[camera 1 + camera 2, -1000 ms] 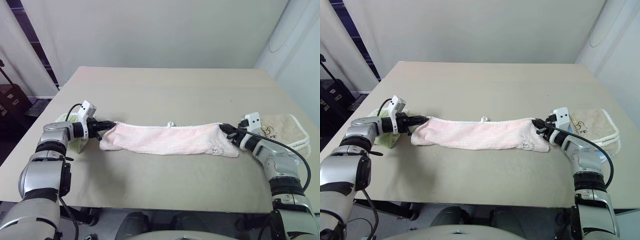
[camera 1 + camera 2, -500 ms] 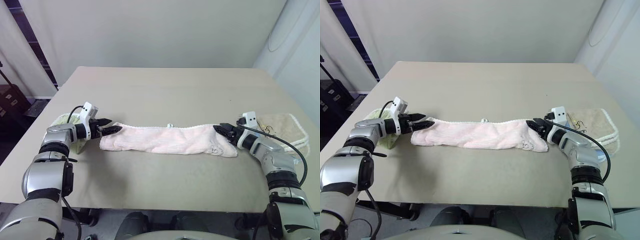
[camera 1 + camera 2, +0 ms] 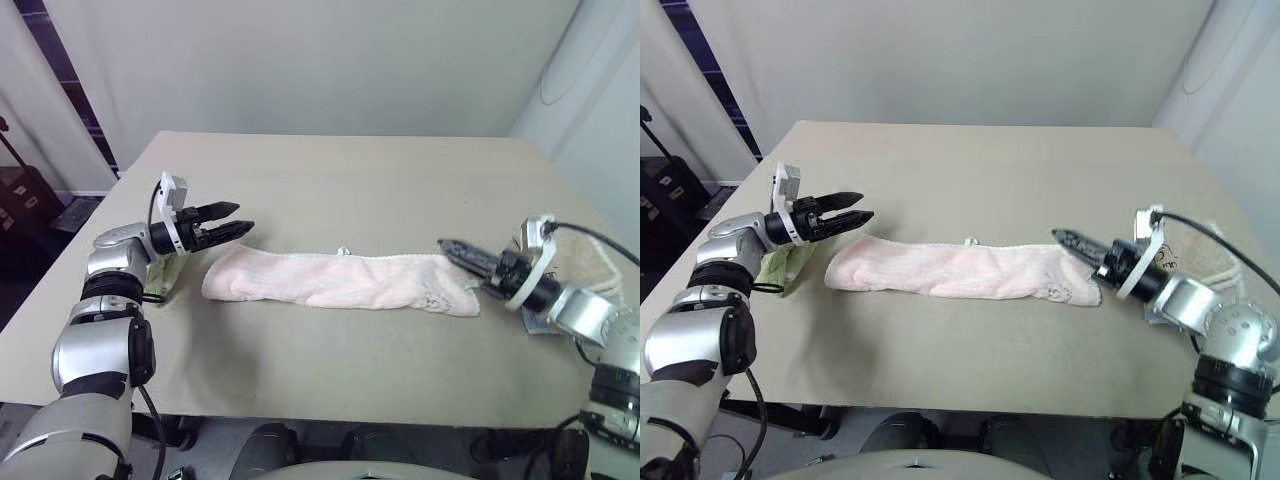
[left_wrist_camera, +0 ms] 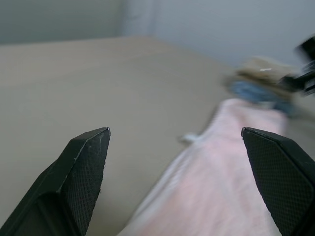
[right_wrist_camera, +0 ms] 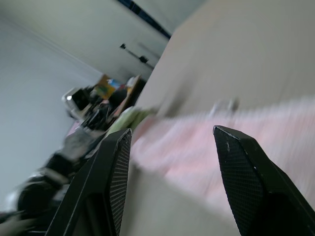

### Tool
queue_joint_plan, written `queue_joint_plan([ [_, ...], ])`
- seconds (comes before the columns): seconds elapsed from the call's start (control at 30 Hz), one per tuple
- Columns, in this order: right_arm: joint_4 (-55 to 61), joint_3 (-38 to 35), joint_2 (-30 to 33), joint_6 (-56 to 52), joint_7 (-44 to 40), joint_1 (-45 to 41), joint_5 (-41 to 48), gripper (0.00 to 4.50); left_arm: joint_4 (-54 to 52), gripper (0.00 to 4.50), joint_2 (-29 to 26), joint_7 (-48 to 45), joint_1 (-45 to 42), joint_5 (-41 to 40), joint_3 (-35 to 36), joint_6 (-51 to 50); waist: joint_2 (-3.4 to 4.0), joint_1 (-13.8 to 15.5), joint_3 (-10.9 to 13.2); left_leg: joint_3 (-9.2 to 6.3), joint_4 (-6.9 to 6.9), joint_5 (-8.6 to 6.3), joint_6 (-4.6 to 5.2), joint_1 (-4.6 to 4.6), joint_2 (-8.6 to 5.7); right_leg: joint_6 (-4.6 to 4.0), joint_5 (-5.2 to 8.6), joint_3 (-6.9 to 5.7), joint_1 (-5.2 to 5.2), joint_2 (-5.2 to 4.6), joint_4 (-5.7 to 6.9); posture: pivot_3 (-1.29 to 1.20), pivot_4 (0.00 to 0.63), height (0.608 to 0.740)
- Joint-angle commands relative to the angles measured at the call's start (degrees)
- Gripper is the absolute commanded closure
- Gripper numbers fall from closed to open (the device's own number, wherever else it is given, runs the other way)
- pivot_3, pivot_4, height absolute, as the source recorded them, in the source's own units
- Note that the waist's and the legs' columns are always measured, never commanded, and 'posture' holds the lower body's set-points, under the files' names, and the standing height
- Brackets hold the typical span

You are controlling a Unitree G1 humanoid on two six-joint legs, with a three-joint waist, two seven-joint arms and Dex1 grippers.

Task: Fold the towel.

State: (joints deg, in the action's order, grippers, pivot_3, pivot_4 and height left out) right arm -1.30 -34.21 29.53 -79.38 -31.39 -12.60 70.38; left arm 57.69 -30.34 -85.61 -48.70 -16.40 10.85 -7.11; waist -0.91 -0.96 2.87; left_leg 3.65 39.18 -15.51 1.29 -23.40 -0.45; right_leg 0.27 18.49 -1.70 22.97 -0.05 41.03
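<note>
I will fold the long pink strip (image 3: 320, 280) shorter, so next I will grab the towel with my right gripper by its short end with the embroidery (image 3: 459, 295).
The towel (image 3: 340, 280), pale pink with a white trimmed far edge and a tiny white loop, lies as a long narrow strip across the tan table (image 3: 340, 180). My left gripper (image 3: 242, 217) hovers open above and just behind the towel's left end, holding nothing. Its wrist view shows the spread fingers (image 4: 83, 172) with the towel (image 4: 221, 187) below and between them. My right gripper (image 3: 455, 250) is raised over the towel's right end, turned on its side, and it too is open and empty. In its own view the towel (image 5: 206, 157) runs between the parted fingers (image 5: 246, 182).
A light green towel (image 3: 160, 275) lies at the table's left edge under my left arm. A beige towel (image 3: 590, 255) sits at the right edge behind my right arm, with something blue (image 3: 535, 322) beneath it. The table's front edge is close.
Both grippers have opened and let go of the towel's ends. Both have risen off the table, the right one drawing back and rolling onto its side. The towel lies still.
</note>
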Motion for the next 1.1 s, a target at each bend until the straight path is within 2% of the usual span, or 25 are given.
queue_joint_plan([
  [0.03, 2.0, -1.6, -2.5, -4.7, 7.6, 2.9, 7.9, 1.74, -10.3, 0.00, 1.7, -3.0, 5.6, -2.5, -2.0, -4.4, 0.16, -0.3, -0.1, 0.01, -0.01, 0.00, 0.00, 0.03, 0.00, 0.00, 0.00, 0.00, -0.03, 0.00, -0.01, 0.00, 0.000, 0.740],
  [0.27, -0.9, -1.4, -6.9, -2.3, 22.7, 6.6, 13.1, 1.74, -20.9, 0.00, 4.4, -0.5, 13.5, -3.4, -4.4, -8.5, 0.18, 0.2, -0.1, 0.05, -0.03, 0.14, 0.23, 0.10, 0.04, 0.04, -0.01, -0.02, -0.07, 0.05, 0.13, 0.00, 0.000, 0.740],
  [0.4, -6.1, -2.5, -7.5, 2.7, 30.6, 6.8, 9.2, 1.74, -23.7, 0.00, 4.7, 0.6, 15.7, -3.4, -5.6, -9.2, 0.16, 0.3, -0.1, 0.17, -0.01, 0.24, 0.40, 0.14, 0.04, 0.39, -0.12, -0.01, -0.27, 0.02, -0.12, 0.00, 0.000, 0.740],
  [0.57, -8.6, -3.8, -6.3, 4.2, 34.3, 6.0, 12.1, 1.74, -24.1, 0.00, 4.5, 1.4, 16.1, -3.9, -6.2, -9.2, 0.19, 0.1, -0.1, 0.24, -0.03, 0.35, 0.69, 0.16, 0.06, 0.88, -0.41, 0.00, -0.57, 0.00, -0.79, 0.00, 0.000, 0.740],
  [0.83, -10.5, -9.3, -5.5, 13.2, 40.5, 5.6, 15.1, 1.74, -22.2, 0.00, 4.4, 1.9, 15.8, -3.6, -6.3, -7.5, 0.33, 0.3, -0.1, 1.15, -0.09, 0.34, 1.32, 0.01, 0.06, 0.77, -0.70, -0.01, -0.65, -0.75, -1.39, 0.00, 0.000, 0.740],
  [1.1, -9.0, -10.0, -4.4, 15.5, 42.8, 7.7, 17.9, 1.74, -18.7, 0.00, 4.2, 1.6, 14.4, -3.0, -6.7, -4.9, 0.42, 0.1, -0.2, 1.72, -0.40, 0.17, 1.67, -0.20, 0.04, 1.08, -0.93, 0.00, -0.46, -1.10, -2.05, 0.00, 0.000, 0.740],
])
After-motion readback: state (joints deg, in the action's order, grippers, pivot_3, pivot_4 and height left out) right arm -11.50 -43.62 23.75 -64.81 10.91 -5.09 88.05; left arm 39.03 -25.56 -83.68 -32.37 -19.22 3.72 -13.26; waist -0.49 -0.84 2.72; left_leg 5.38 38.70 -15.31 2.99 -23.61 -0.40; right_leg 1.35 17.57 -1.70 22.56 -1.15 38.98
